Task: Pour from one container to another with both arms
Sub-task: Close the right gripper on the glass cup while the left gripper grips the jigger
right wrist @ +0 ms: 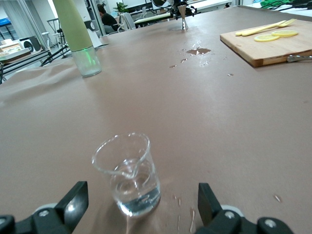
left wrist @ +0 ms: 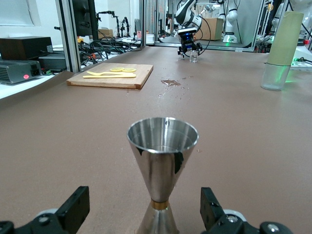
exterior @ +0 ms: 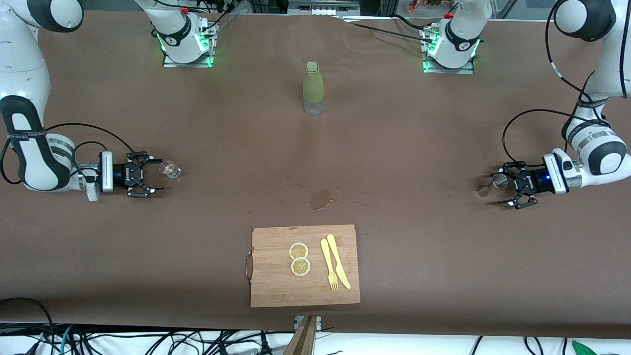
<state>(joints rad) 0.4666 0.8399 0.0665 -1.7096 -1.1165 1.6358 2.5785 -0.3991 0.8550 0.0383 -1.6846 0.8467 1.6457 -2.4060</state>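
Note:
The beaker's spouted rim (right wrist: 121, 152) has to stay free for the pouring. My right gripper needs to grab the lower glass sides of the beaker next.
A small clear glass beaker (exterior: 170, 169) (right wrist: 129, 175) holding a little water stands on the brown table toward the right arm's end. My right gripper (exterior: 157, 175) (right wrist: 140, 204) is low at the table, open, its fingertips either side of the beaker without touching it. A steel jigger (exterior: 499, 182) (left wrist: 163, 156) stands upright toward the left arm's end. My left gripper (exterior: 499, 189) (left wrist: 144, 207) is open around its narrow waist, with a gap on both sides.
A green bottle with a clear base (exterior: 313, 88) stands mid-table near the bases. A wet spill (exterior: 321, 198) marks the middle. Nearer the front camera lies a wooden board (exterior: 276, 288) with two lemon slices (exterior: 299, 258), a yellow fork and a knife (exterior: 335, 261).

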